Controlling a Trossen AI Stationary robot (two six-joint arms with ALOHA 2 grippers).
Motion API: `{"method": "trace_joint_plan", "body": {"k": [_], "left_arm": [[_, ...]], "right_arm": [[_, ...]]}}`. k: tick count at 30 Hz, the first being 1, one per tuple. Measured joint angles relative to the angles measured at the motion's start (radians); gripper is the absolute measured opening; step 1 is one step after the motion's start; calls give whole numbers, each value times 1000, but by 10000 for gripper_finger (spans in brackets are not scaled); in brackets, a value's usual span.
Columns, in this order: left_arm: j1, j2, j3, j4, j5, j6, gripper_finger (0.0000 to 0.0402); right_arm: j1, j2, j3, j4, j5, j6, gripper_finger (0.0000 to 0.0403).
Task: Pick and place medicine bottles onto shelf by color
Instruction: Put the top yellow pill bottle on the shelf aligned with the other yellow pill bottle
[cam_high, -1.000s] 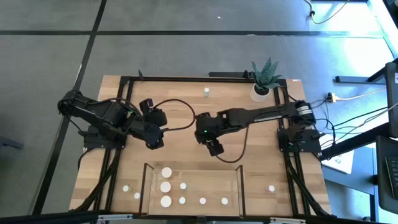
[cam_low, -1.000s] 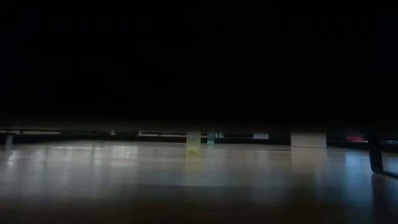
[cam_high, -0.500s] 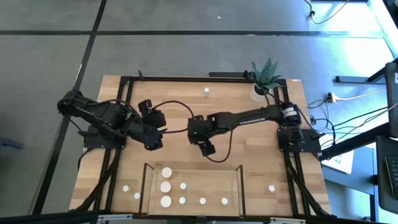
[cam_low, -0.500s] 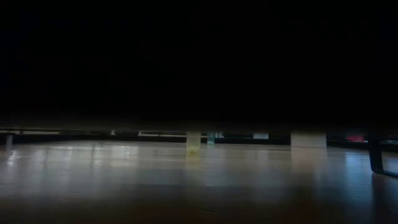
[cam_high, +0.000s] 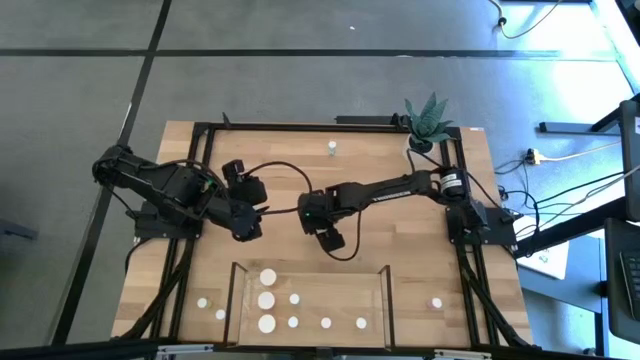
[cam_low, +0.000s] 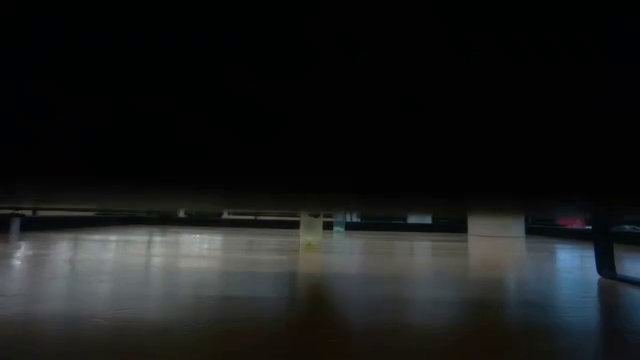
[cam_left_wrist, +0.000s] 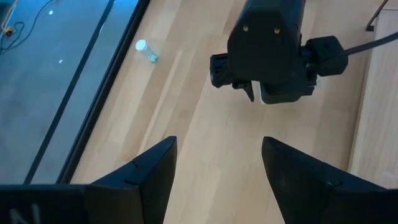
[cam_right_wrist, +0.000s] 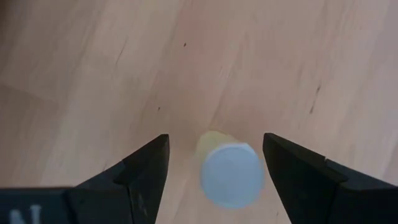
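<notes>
The robot's right gripper is ready to close on the bottle and needs to do so, as its fingers reach down beside the bottle's white cap and yellowish body.
My right gripper (cam_high: 325, 232) is open over the table's middle. In the right wrist view its fingers (cam_right_wrist: 216, 142) stand on either side of a small bottle (cam_right_wrist: 229, 173) with a white cap and a yellowish body, which stands upright on the table, apart from both. The gripper hides this bottle in the high view. The light-wood shelf (cam_high: 340, 278) lies at the near edge with several white-capped bottles on it. My left gripper (cam_high: 250, 212) is open and empty left of the middle; it also shows in its own wrist view (cam_left_wrist: 217, 143).
A lone bottle (cam_high: 331, 148) stands near the far edge. Two bottles (cam_high: 202, 301) stand left of the shelf and one (cam_high: 436, 302) to its right. A potted spiky plant (cam_high: 424, 128) stands at the far right corner. The right gripper (cam_left_wrist: 267, 56) shows close in front of the left one.
My right gripper has gone toward the table's left edge, nearer my left gripper, and its arm has stretched out across the table. The bottles on the shelf and table have stayed where they were.
</notes>
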Motion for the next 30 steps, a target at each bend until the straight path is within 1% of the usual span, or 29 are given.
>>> {"method": "trace_joint_plan", "body": {"k": [4, 8, 13, 18, 24, 30], "left_arm": [[0, 0, 0, 0, 0, 0, 227], [0, 0, 0, 0, 0, 0, 229], [0, 0, 0, 0, 0, 0, 227], [0, 0, 0, 0, 0, 0, 229], [0, 0, 0, 0, 0, -1, 227], [0, 0, 0, 0, 0, -2, 228]], "right_arm": [[0, 2, 0, 4, 9, 0, 243], [2, 1, 0, 3, 58, 0, 209], [2, -1, 0, 3, 61, 0, 164], [2, -1, 0, -2, 60, 0, 132], [16, -12, 1, -29, 61, 13, 118], [66, -34, 65, -156, 58, 60, 121]]}}
